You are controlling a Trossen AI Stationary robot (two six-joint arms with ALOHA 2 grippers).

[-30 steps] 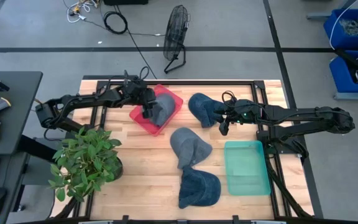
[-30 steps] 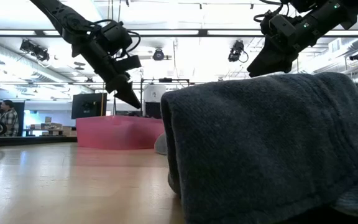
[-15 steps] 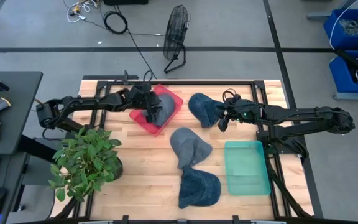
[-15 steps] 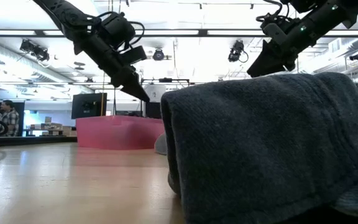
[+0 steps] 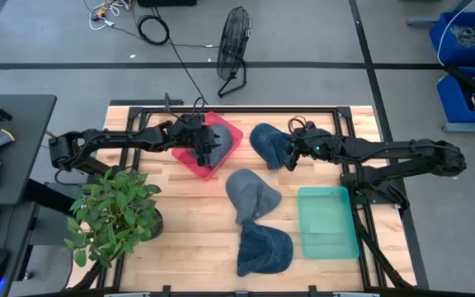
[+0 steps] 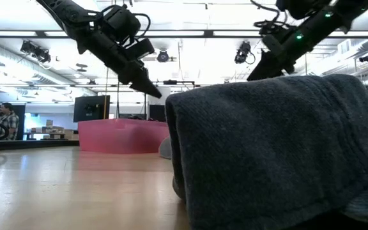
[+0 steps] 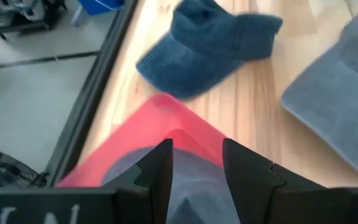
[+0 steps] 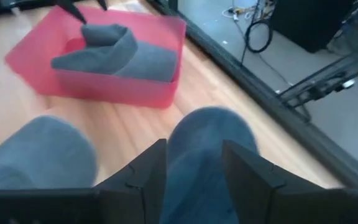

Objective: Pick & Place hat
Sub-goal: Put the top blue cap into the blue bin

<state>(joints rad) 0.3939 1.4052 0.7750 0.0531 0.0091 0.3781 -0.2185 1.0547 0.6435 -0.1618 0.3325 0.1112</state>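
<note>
The dark blue hat should go in the teal tray [image 5: 328,223], so my right gripper should grip it by its top [image 5: 279,148] next.
A grey hat [image 5: 218,145] lies in the red tray [image 5: 223,129] at the table's far left-centre. My left gripper [image 5: 207,155] hangs open above it; in the left wrist view its fingers [image 7: 196,167] frame the grey hat [image 7: 191,190] in the tray [image 7: 166,121]. A dark blue hat [image 5: 268,142] rests flat on the table to the tray's right. My right gripper [image 5: 288,162] is open over that hat's right edge, the blue hat [image 8: 207,140] showing between its fingers. In the low view the left gripper [image 6: 151,93] is above the tray [image 6: 123,135].
A second grey hat [image 5: 251,195] lies mid-table and another blue hat [image 5: 264,249] near the front edge, filling the low view [image 6: 273,147]. A teal tray [image 5: 328,221] sits at the right front. A potted plant [image 5: 114,216] stands at the left front.
My left gripper has moved toward the table's right across the red tray and risen a little; the grey hat stays in the tray. My right gripper has moved toward the table's left, closer over the dark blue hat.
</note>
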